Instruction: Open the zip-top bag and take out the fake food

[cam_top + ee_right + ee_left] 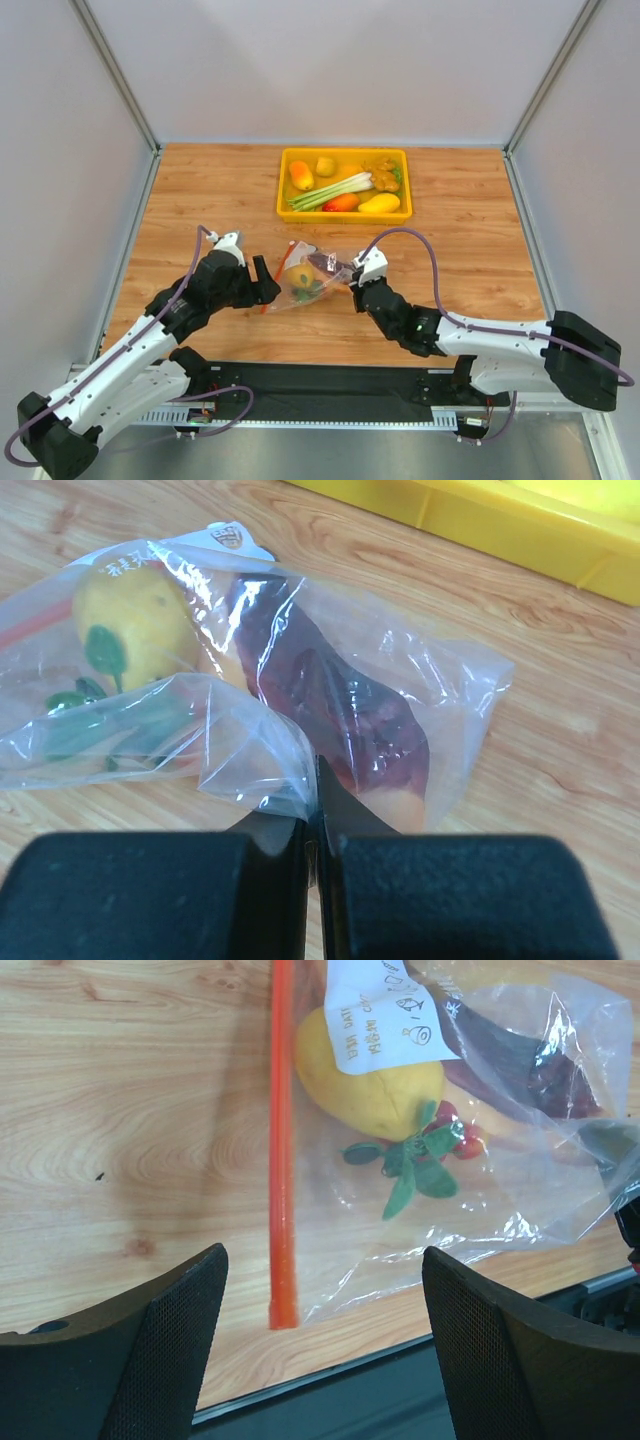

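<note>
My left gripper will next grab the zip-top bag [313, 275] by the zip's near end. The rest of the zip will stay free for opening.
The clear zip-top bag [313, 275] lies on the table between my grippers, its red-orange zip strip [283, 1150] toward the left. Inside are a dark maroon meat slice [340, 705], a yellow fruit [365, 1080] and small red and green bits [425, 1150]. My left gripper [325, 1360] is open, just short of the near end of the zip strip, touching nothing. My right gripper [316, 810] is shut on a fold of the bag's plastic at its closed end. In the top view the left gripper [262, 281] is left of the bag, the right gripper [357, 280] right of it.
A yellow tray [345, 213] at the back centre holds a leek [330, 191], a mango-like piece [380, 203] and other toy food. Its front wall shows in the right wrist view [480, 530]. A black rail [330, 380] runs along the table's near edge.
</note>
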Motion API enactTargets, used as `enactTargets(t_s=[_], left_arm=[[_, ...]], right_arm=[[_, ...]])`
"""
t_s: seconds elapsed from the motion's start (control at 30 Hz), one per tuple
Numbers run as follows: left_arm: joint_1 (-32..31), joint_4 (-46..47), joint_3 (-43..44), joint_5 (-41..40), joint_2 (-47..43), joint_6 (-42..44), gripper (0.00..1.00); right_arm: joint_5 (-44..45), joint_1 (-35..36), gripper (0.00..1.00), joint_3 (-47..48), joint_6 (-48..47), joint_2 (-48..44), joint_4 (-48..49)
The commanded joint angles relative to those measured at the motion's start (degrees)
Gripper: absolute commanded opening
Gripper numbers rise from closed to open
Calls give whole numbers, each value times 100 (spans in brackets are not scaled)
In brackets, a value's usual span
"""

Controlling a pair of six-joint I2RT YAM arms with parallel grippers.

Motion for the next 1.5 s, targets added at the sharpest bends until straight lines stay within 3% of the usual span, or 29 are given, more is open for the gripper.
enactTargets(t_s=[0.0, 0.5, 0.6, 0.7, 0.9, 0.93, 1.13, 1.2, 1.33, 1.47], left_arm=[[-14, 196, -114, 60, -128, -210, 85], [-14, 1681, -1160, 956, -278, -992, 78], [-14, 1989, -1239, 1193, -137, -1107, 68], [-14, 2262, -1344, 1396, -14, -1186, 52], [-14, 2104, -1196, 1344, -14, -1099, 4], [-14, 2051, -1143, 1317, -5, -1063, 0], [-14, 1472, -353, 1142, -40, -510, 0], [-14, 1121, 113, 993, -66, -265, 0], [-14, 514, 904, 746, -119, 386, 0], [-23, 258, 1467, 904, -84, 984, 0]], right_arm=[[185, -190, 0, -49, 514, -210, -183], [-105, -366, 0, -207, 822, -298, -148], [-122, -358, 0, -242, 866, -341, -139], [-140, -366, 0, -277, 874, -394, -139], [-175, -358, 0, -330, 901, -447, -165], [-193, -358, 0, -339, 901, -438, -174], [-368, -349, 1, -111, 945, -473, -551], [-386, -340, 11, -14, 936, -587, -867], [-334, -296, 49, 337, 796, -1078, -1717], [-289, -296, 64, 951, 629, -1536, -2326]])
